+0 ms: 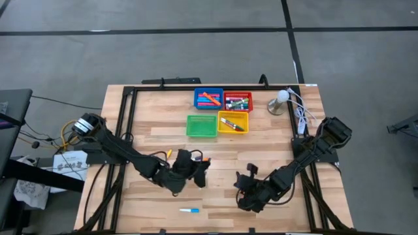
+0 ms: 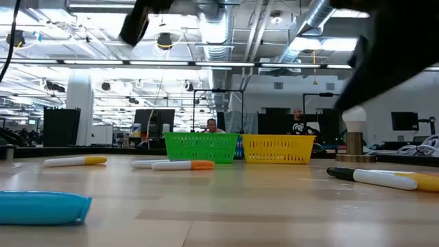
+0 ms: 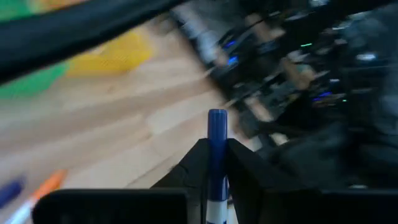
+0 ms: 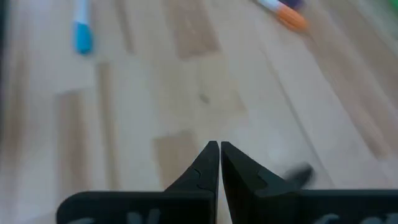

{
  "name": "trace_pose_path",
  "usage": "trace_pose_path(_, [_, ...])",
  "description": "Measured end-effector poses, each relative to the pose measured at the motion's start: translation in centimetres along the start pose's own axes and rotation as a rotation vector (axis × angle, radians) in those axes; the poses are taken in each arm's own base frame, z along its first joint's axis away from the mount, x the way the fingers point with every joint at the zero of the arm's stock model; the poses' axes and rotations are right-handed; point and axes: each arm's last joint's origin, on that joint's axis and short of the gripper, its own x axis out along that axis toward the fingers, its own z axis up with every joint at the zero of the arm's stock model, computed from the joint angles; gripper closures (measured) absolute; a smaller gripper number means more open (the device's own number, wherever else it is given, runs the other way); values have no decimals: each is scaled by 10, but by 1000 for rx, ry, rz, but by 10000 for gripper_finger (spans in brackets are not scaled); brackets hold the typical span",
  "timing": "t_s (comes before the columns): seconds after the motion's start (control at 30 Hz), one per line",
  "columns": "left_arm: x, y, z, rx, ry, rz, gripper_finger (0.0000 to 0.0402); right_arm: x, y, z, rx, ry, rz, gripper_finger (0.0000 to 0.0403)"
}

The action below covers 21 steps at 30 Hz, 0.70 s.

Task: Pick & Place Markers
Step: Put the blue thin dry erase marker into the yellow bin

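Note:
The blue-capped marker is short of my right gripper's fingers and would fall if I opened now. It is too early to release, so my left gripper should first lift the marker about 8 cm.
My left gripper [image 3: 217, 147] hangs over the table's middle [image 1: 198, 167], shut on a white marker with a blue cap [image 3: 217, 127]. To its right, my right gripper [image 4: 219, 148] is shut on nothing and hovers above bare wood [image 1: 247, 189]. Loose markers lie flat on the table: a blue-capped one [image 1: 189, 211] near the front edge, an orange-capped one [image 2: 182, 165], a yellow-capped one [image 2: 75, 161] and a black-capped one [image 2: 370, 177]. More markers lie in the blue tray [image 1: 208, 99], the red tray [image 1: 238, 102] and the yellow tray [image 1: 233, 122]. My left gripper pinches the marker between its two fingers, which lie along its blue cap [image 3: 216, 208]. The blue cap end [image 3: 217, 118] sticks out past the fingertips. The marker is lifted clear of the table and points forward with the fingers, toward the right arm.
The green tray [image 1: 201, 126] stands beside the yellow one, behind both grippers. A small white-headed lamp [image 1: 281, 101] and white cables [image 1: 302, 117] sit at the far right. Black frame rails [image 1: 127, 124] run along the table's sides. Open wood lies between the grippers and the front edge.

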Motion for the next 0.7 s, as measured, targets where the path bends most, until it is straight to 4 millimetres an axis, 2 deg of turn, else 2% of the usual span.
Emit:
trace_pose_path(0.23, [-10, -21, 9, 165, -75, -147, 361, 5, 6, 26, 11, -163, 120, 395])
trace_pose_path(0.43, [-12, -25, 6, 240, -6, -224, 358, 10, 0, 56, 113, -317, 193, 395])
trace_pose_path(0.57, [-15, -28, 9, 302, 69, -318, 360, 11, -6, 77, 186, -381, 351, 391])
trace_pose_path(0.7, [-21, -31, 17, 328, 73, -365, 359, 13, -12, 90, 207, -398, 480, 367])
